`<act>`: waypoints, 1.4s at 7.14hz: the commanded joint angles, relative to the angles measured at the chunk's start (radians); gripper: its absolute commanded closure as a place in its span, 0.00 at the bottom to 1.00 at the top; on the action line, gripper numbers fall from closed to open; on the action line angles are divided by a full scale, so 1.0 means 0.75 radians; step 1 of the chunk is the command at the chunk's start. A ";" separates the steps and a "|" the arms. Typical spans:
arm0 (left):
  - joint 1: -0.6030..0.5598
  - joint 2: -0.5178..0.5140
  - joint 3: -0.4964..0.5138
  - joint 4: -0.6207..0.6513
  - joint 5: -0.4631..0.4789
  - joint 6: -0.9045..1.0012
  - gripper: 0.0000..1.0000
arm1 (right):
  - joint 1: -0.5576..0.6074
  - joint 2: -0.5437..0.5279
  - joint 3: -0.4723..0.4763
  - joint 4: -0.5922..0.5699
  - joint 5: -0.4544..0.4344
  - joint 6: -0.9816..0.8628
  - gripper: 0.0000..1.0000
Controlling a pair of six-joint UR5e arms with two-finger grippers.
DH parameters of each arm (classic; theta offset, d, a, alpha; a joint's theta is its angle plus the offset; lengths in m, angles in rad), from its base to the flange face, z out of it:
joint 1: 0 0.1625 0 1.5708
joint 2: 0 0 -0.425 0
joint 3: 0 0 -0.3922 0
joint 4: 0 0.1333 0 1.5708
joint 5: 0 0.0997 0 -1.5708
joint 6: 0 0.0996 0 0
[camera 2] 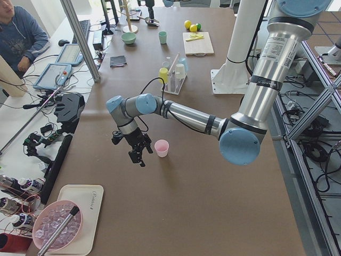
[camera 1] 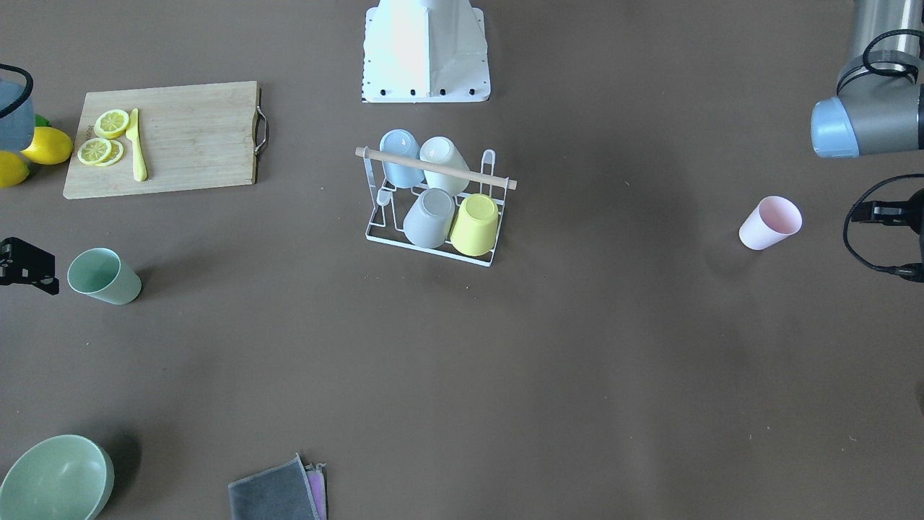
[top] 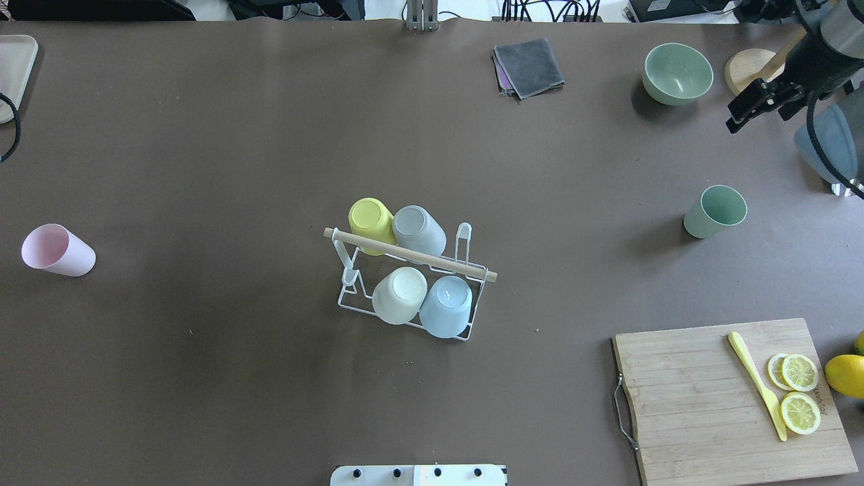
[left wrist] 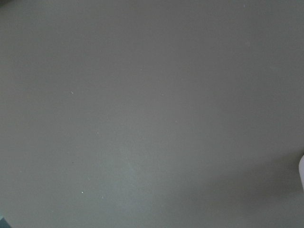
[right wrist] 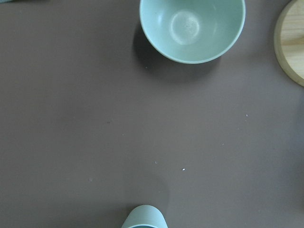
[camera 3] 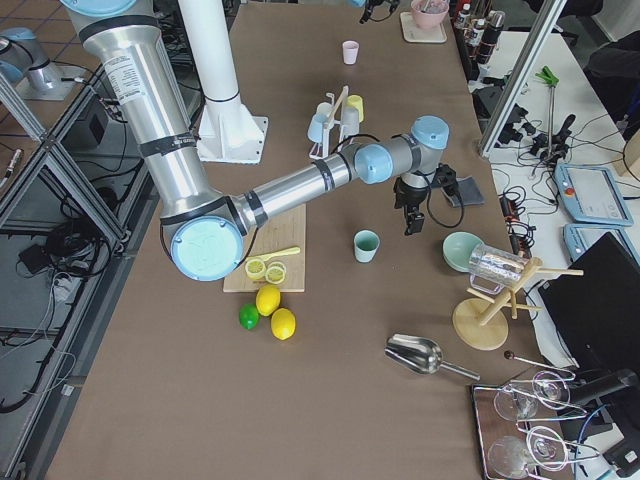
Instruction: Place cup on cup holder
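Observation:
The right gripper grabs the cup by its body point(camera 1: 111, 280) next, to set the pale green cup on the cup holder point(camera 1: 390, 227).
The white wire cup holder point(top: 347, 300) with a wooden rod handle point(camera 1: 435, 168) stands mid-table. It carries yellow, grey, white and blue cups upside down. A pink cup point(top: 57, 250) stands upright on the robot's left, also in the exterior left view point(camera 2: 161, 148). A green cup point(top: 714, 212) stands upright on the right. My left gripper point(camera 2: 137, 154) hangs open and empty beside the pink cup, mostly cut off in the front-facing view. My right gripper point(top: 749, 111) hovers empty and open between the green cup and the bowl.
A green bowl point(top: 677, 73) and a folded grey cloth point(top: 528, 66) lie at the far edge. A wooden cutting board point(top: 702, 398) holds lemon slices and a yellow knife, with whole lemons point(top: 847, 374) beside it. A round wooden stand point(top: 746, 67) sits near the bowl.

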 commanded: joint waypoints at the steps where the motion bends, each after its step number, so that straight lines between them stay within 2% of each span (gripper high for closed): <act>1: 0.001 -0.136 0.033 0.259 -0.017 0.003 0.02 | -0.061 0.089 -0.075 -0.144 -0.015 -0.145 0.00; 2: 0.009 -0.191 0.063 0.324 -0.029 0.013 0.02 | -0.061 0.159 -0.169 -0.218 -0.018 -0.255 0.00; 3: 0.030 -0.265 0.183 0.325 -0.074 0.163 0.02 | -0.061 0.196 -0.239 -0.232 -0.018 -0.265 0.00; 4: 0.042 -0.330 0.328 0.331 -0.119 0.485 0.02 | -0.065 0.233 -0.327 -0.243 -0.018 -0.265 0.00; 5: 0.062 -0.331 0.354 0.350 -0.126 0.658 0.02 | -0.078 0.292 -0.421 -0.265 -0.016 -0.269 0.00; 7: 0.203 -0.420 0.492 0.354 -0.128 0.651 0.02 | -0.114 0.415 -0.552 -0.379 -0.022 -0.348 0.00; 10: 0.320 -0.466 0.620 0.388 -0.107 0.587 0.02 | -0.155 0.434 -0.620 -0.506 -0.073 -0.538 0.00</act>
